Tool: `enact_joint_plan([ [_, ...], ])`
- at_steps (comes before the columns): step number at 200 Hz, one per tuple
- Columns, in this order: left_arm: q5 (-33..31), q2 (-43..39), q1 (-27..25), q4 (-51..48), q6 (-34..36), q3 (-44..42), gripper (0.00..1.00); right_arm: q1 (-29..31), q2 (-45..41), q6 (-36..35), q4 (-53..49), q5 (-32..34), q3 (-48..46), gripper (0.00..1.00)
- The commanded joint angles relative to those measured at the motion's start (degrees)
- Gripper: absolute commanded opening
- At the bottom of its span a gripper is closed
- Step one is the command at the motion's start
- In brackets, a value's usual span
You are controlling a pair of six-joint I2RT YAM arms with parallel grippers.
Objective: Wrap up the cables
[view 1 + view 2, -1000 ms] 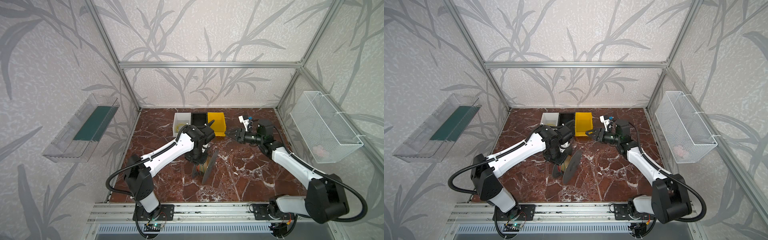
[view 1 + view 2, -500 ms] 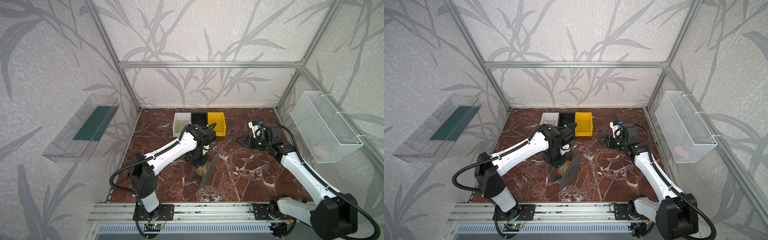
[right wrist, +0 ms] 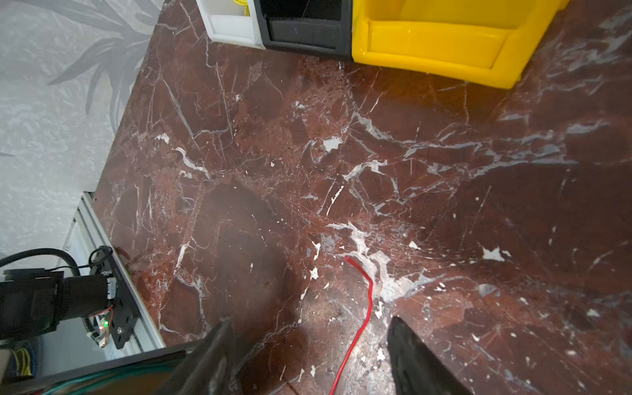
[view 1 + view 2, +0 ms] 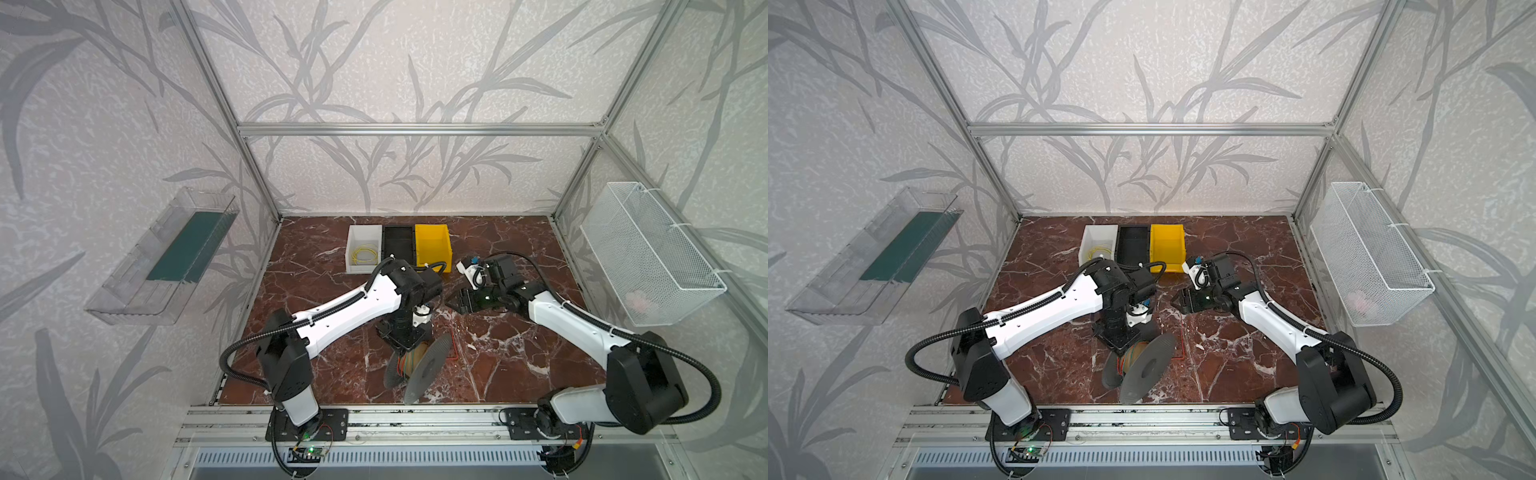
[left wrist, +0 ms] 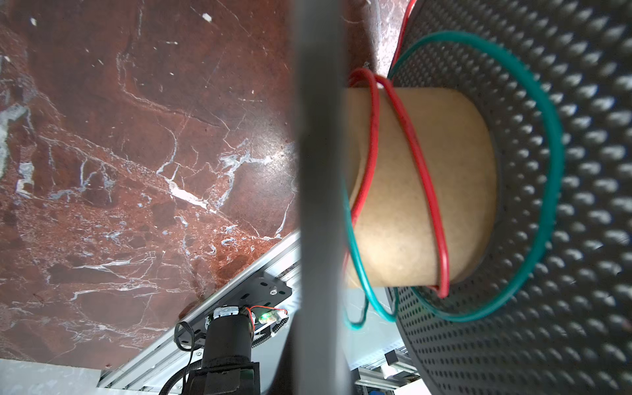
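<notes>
My right gripper needs to grab the red cable [image 4: 454, 347] near its loose end next, so it can wrap the cable round the spool's core [image 4: 412, 360].
A dark grey perforated spool [image 4: 428, 368] stands tilted on the marble floor near the front. My left gripper [image 4: 405, 343] points down and is shut on its near flange [image 5: 318, 171]. Red cable [image 5: 374, 136] and a green cable [image 5: 550, 164] loop loosely round the cardboard core [image 5: 444, 205]. The red cable's free end [image 3: 367, 294] trails across the floor [image 4: 456, 349]. My right gripper [image 3: 309, 328] hovers open over that end, one finger on each side, not touching it. It shows in both top views [image 4: 451, 300]. A yellow cable [image 4: 365, 254] lies coiled in the white bin [image 4: 365, 227].
A black bin [image 4: 399, 230] and a yellow bin [image 4: 432, 245] stand beside the white one at the back. A wire basket [image 4: 648, 253] hangs on the right wall and a clear shelf [image 4: 166, 257] on the left wall. An aluminium rail [image 4: 415, 419] borders the front.
My right gripper has swung away from the yellow bin, then come down and toward the middle over the red cable's end, its jaws wider. The left arm shifted slightly with the spool.
</notes>
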Motion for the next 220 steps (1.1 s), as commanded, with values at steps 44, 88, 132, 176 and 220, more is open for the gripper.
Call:
enact_joint_plan([
  [44,-1.1,2.79,0.09,-4.13,1.92,0.05,0.0,0.48,-0.5,-2.27,3.55,3.27,-2.95,0.71],
  [88,-1.87,2.45,0.13,-4.31,1.66,0.21,0.0,8.04,3.04,-3.79,7.35,14.17,-3.4,0.64],
  [132,-2.42,2.13,0.17,-4.28,1.62,0.26,0.0,8.65,7.16,-5.66,9.12,20.41,-2.25,0.53],
  [176,-2.03,2.13,0.17,-4.13,1.53,-0.15,0.0,8.65,11.66,-5.6,12.17,21.75,-0.94,0.41],
  [220,-2.22,2.44,0.15,-4.21,1.42,-0.47,0.0,8.68,12.78,-6.68,15.06,21.71,-0.71,0.15],
])
